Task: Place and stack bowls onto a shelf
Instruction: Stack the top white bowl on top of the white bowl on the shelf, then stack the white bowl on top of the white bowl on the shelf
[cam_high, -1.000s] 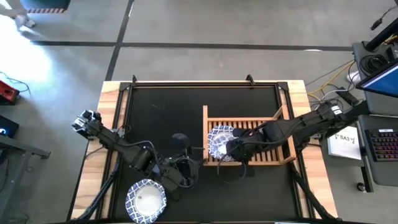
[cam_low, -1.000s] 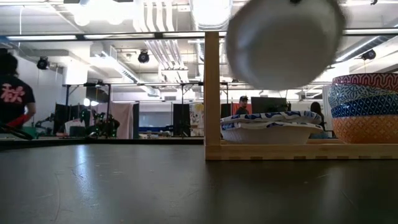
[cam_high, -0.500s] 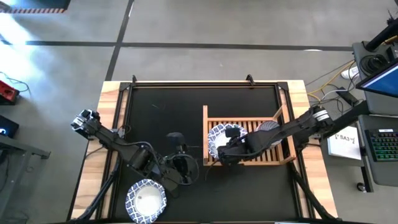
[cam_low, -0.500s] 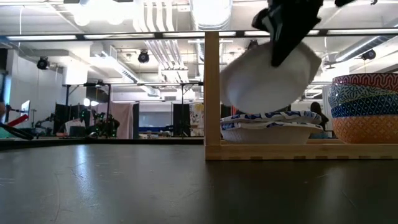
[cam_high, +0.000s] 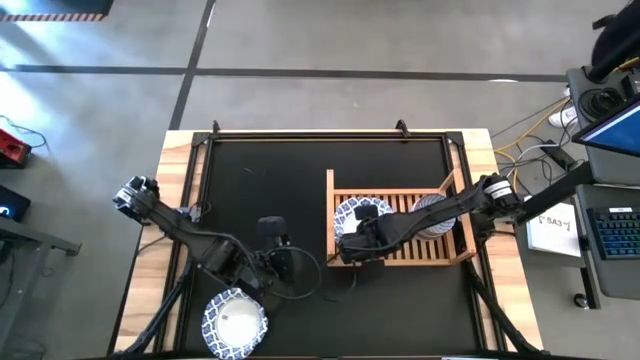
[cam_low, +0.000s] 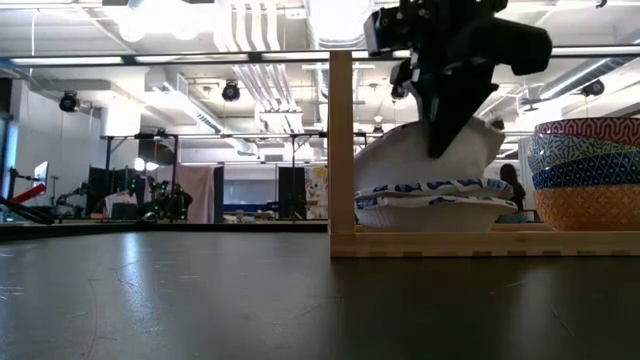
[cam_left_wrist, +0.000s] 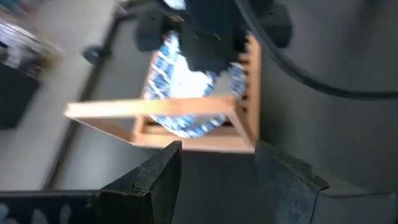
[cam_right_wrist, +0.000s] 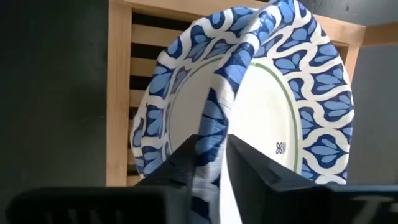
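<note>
I next need to grab the blue-and-white bowl with my left gripper by its patterned rim (cam_high: 256, 302), so that I can add this last bowl to the stack on the wooden shelf.
My right gripper (cam_high: 352, 243) reaches over the wooden shelf (cam_high: 400, 256) and is shut on a blue-and-white bowl (cam_low: 400, 160). That bowl tilts steeply over the stack of like bowls (cam_low: 430, 210) at the shelf's left end. A stack of smaller coloured bowls (cam_low: 588, 175) stands on the slats further right. Another blue-and-white bowl (cam_high: 235, 322) sits upright on the black mat by the near edge. My left gripper (cam_high: 290, 265) hovers open beside it, left of the shelf, touching nothing. My right gripper pinches the tilted bowl's rim (cam_right_wrist: 214, 140) between its two fingers, one finger (cam_right_wrist: 252, 165) on the patterned inside and one on the white outside. It comes from above, slanting down. The bowl stands steeply on edge, its lower rim (cam_low: 420, 185) on the stack's top bowl (cam_right_wrist: 273, 118).
The shelf's upright post (cam_low: 340, 150) and raised rails (cam_right_wrist: 118, 93) border the bowl stack. Bare black mat (cam_high: 270, 180) lies left of the shelf and toward the far edge. The table's wooden frame (cam_high: 180, 150) rims the mat.
My right gripper has come down and toward the table's left, carrying the bowl from well above the shelf down onto the stack, tipping it steeply. My left arm has drawn back a little toward the left.
</note>
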